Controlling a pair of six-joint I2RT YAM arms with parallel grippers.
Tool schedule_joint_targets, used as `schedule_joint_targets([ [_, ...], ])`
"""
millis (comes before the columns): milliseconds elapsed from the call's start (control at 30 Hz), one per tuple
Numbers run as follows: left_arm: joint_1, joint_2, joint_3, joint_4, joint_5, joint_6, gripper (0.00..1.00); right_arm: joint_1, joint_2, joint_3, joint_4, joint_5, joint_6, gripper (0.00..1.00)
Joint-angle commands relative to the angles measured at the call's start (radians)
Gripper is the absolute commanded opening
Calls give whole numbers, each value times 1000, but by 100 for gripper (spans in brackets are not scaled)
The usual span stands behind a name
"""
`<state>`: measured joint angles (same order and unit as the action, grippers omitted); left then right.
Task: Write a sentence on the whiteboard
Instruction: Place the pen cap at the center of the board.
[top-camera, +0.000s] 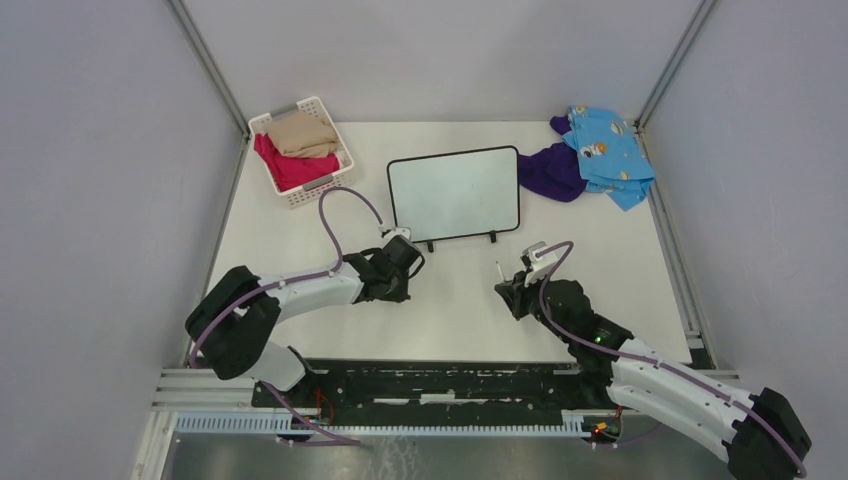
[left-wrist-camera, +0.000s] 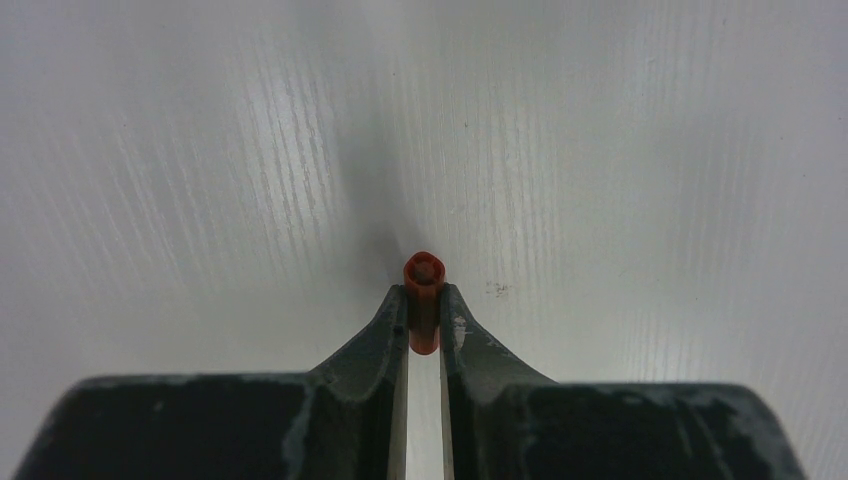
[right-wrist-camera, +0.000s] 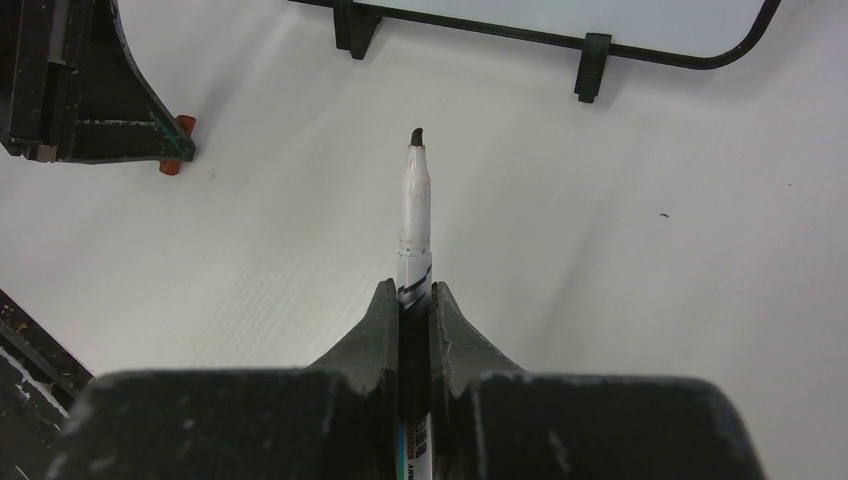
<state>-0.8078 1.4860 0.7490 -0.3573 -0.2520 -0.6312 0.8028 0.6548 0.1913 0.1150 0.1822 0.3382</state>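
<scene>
The red cap (left-wrist-camera: 424, 300) is level and the dark shadow on the tabletop touches its edge, so the cap would lie there if my left gripper opened now.
The whiteboard (top-camera: 455, 192) lies at the table's middle back, its face blank; no sentence shows on it. Its lower frame and black feet show in the right wrist view (right-wrist-camera: 590, 62). My right gripper (top-camera: 507, 287) is shut on a white marker (right-wrist-camera: 414, 215), uncapped, its dark tip pointing toward the board and short of its near edge. My left gripper (top-camera: 408, 265) is shut on the marker's red cap (left-wrist-camera: 424, 300), low over the table just in front of the board's left foot. The cap also shows in the right wrist view (right-wrist-camera: 172, 166).
A white basket (top-camera: 300, 150) with red and tan cloths stands at the back left. Purple and blue patterned cloths (top-camera: 590, 152) lie at the back right beside the board. Grey walls close in both sides.
</scene>
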Motion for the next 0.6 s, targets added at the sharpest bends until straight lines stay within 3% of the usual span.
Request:
schedule_joint_targets([
  [0, 4, 12, 18, 33, 7, -19, 13, -1, 2, 48, 22, 10, -21, 0],
  [233, 4, -11, 17, 23, -8, -19, 25, -1, 11, 53, 23, 10, -24, 0],
  [433, 4, -97, 18, 7, -30, -28, 61, -1, 1, 64, 8, 14, -26, 0],
  [567, 4, -196, 37, -23, -68, -25, 74, -1, -17, 84, -10, 10, -38, 0],
])
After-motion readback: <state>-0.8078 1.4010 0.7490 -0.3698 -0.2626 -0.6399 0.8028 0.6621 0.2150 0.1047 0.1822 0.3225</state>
